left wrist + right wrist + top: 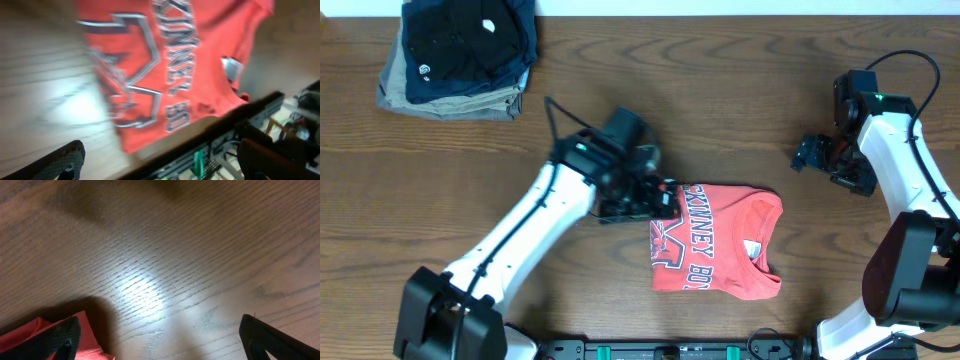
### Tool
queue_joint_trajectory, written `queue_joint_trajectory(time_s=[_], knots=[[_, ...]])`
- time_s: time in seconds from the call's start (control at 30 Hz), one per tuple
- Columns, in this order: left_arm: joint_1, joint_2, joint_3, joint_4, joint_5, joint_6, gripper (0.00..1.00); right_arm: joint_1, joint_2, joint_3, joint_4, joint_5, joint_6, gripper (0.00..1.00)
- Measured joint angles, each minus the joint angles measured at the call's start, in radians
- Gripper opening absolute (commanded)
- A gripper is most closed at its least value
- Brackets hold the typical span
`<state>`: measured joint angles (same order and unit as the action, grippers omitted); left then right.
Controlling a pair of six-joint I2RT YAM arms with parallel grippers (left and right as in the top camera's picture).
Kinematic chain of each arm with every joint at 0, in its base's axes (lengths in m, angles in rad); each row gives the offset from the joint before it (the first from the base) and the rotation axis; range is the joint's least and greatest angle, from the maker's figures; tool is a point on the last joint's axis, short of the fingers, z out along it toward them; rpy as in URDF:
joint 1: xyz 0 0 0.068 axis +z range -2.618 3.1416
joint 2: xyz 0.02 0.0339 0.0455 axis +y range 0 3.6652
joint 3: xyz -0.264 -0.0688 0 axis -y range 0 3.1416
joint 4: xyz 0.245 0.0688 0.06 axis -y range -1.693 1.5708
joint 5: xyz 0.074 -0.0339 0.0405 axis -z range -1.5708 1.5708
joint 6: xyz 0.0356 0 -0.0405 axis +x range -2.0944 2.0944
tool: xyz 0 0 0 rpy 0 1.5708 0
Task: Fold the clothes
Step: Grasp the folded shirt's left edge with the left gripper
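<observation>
The folded T-shirt should go on the garment stack next, so my left gripper should grab it by its printed edge opposite the neck label.
The coral-red T-shirt [718, 242] lies folded into a compact rectangle on the table near the front edge, white lettering up and the small neck label showing. It also shows in the left wrist view [165, 65], and a corner of it shows in the right wrist view [85, 340]. My left gripper [655, 200] is open and empty, just above the shirt's left edge. My right gripper [820, 155] is open and empty over bare wood, up and to the right of the shirt.
A stack of folded navy-black garments [470, 40] on a folded khaki-grey garment [450, 100] sits at the back left corner. The table's front edge and a black rail [235, 135] lie just beyond the shirt.
</observation>
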<state>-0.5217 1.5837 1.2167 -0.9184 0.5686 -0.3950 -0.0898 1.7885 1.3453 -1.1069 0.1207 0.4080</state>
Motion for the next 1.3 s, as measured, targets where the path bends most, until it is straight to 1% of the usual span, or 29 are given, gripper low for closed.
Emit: queue_joint_trajectory(time_s=[0.1,0.2,0.4,0.53,0.63,0.77,0.93,1.0,1.07,1.17,1.23,1.3], knots=[[0.053,0.000,-0.062,0.012,0.000,0.030,0.98,0.000,0.000,0.000,0.000,0.000,0.000,0.99],[0.081,0.000,-0.158,0.090,0.022,0.058,0.98,0.000,0.000,0.000,0.001,0.000,0.000,0.99],[0.086,0.000,-0.372,0.415,0.145,0.085,0.98,0.000,0.000,0.000,0.000,0.000,0.000,0.99],[0.086,0.001,-0.492,0.612,0.191,0.046,0.98,0.000,0.000,0.000,0.000,0.000,0.000,0.99],[0.086,0.004,-0.550,0.719,0.207,-0.004,0.98,0.000,0.000,0.000,0.001,0.000,0.000,0.99],[0.086,0.010,-0.584,0.825,0.235,-0.057,0.98,0.000,0.000,0.000,0.000,0.000,0.000,0.99],[0.083,0.040,-0.588,0.902,0.272,-0.106,1.00,0.000,0.000,0.000,0.000,0.000,0.000,0.99],[0.071,0.056,-0.586,0.937,0.284,-0.128,0.98,0.000,0.000,0.000,0.000,0.000,0.000,0.99],[0.053,0.076,-0.584,0.976,0.295,-0.153,0.92,0.000,0.000,0.000,0.000,0.000,0.000,0.99],[0.016,0.110,-0.580,1.027,0.298,-0.190,0.76,0.000,0.000,0.000,0.000,0.000,0.000,0.99],[-0.011,0.125,-0.580,1.046,0.285,-0.217,0.63,0.000,0.000,0.000,0.000,0.000,0.000,0.99],[-0.038,0.133,-0.581,1.054,0.257,-0.243,0.47,0.000,0.000,0.000,0.000,0.000,0.000,0.99]])
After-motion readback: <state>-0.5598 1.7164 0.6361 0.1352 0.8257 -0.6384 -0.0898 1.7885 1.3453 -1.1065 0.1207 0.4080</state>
